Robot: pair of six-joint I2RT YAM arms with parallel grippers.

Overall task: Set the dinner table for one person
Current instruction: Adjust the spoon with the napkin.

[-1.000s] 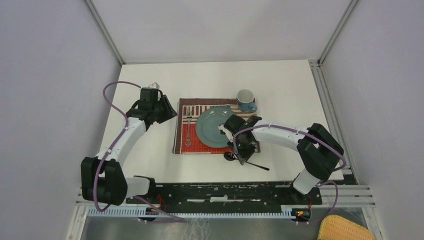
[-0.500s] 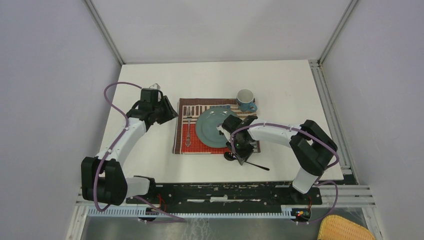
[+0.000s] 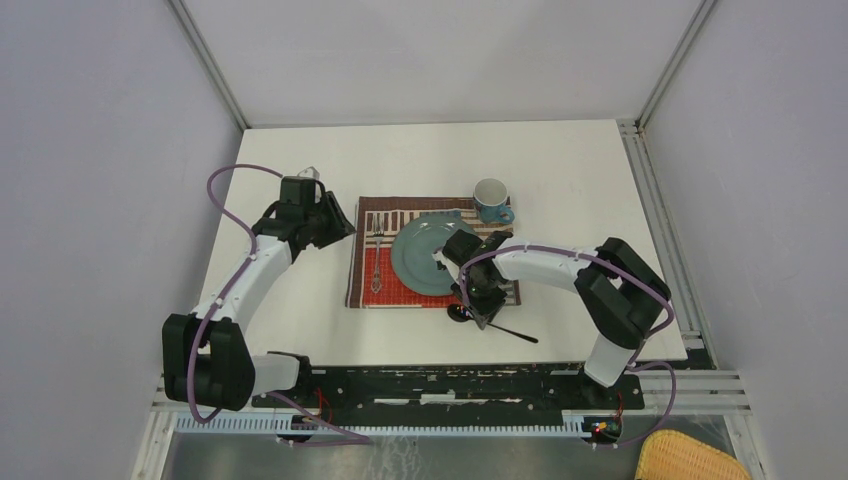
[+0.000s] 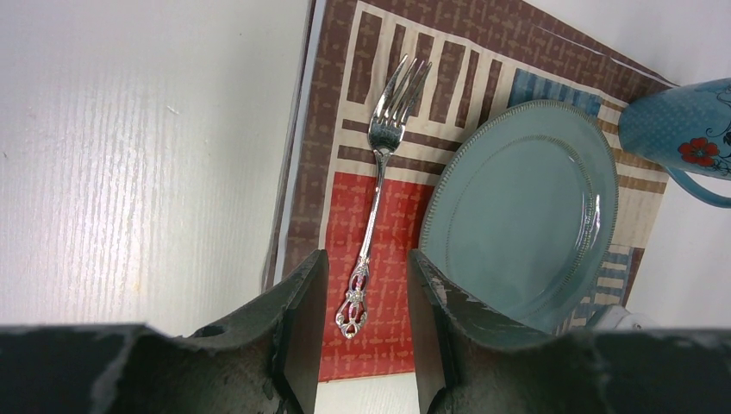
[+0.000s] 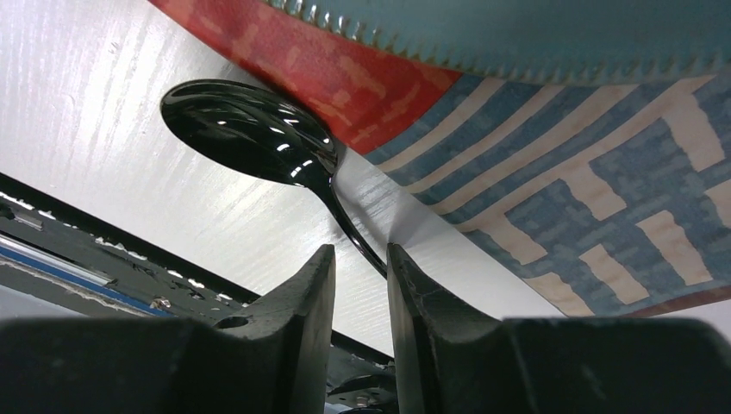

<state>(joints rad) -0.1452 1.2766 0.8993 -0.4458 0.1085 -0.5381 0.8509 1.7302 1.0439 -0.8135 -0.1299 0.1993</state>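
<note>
The spoon's thin handle crosses between my fingers near the spoon's bowl. My right gripper needs to close. Closing now would hold the spoon.
On the white dinner table [image 3: 580, 180] a striped placemat [image 3: 375, 285] carries a teal plate [image 3: 430, 255] and a silver fork [image 3: 378, 240] to the plate's left. A blue mug [image 3: 491, 200] stands at the mat's far right corner. A black spoon [image 3: 458, 313] lies on the table at the mat's near right corner. My left gripper [image 4: 366, 259] hovers open just left of the placemat, holding nothing. My right gripper [image 5: 360, 254] sits low and open, its jaws either side of the spoon's [image 5: 250, 134] thin handle, with a gap left.
Metal rails [image 3: 650, 200] edge the table on the right, and grey walls enclose it. A yellow basket [image 3: 690, 455] sits off the table at the near right. The black base rail [image 3: 430, 385] runs along the near edge, close in front of the spoon.
The right arm's elbow has swung left and inward, and its gripper has shifted slightly along the spoon's handle. The spoon, the fork and the left arm have not moved.
</note>
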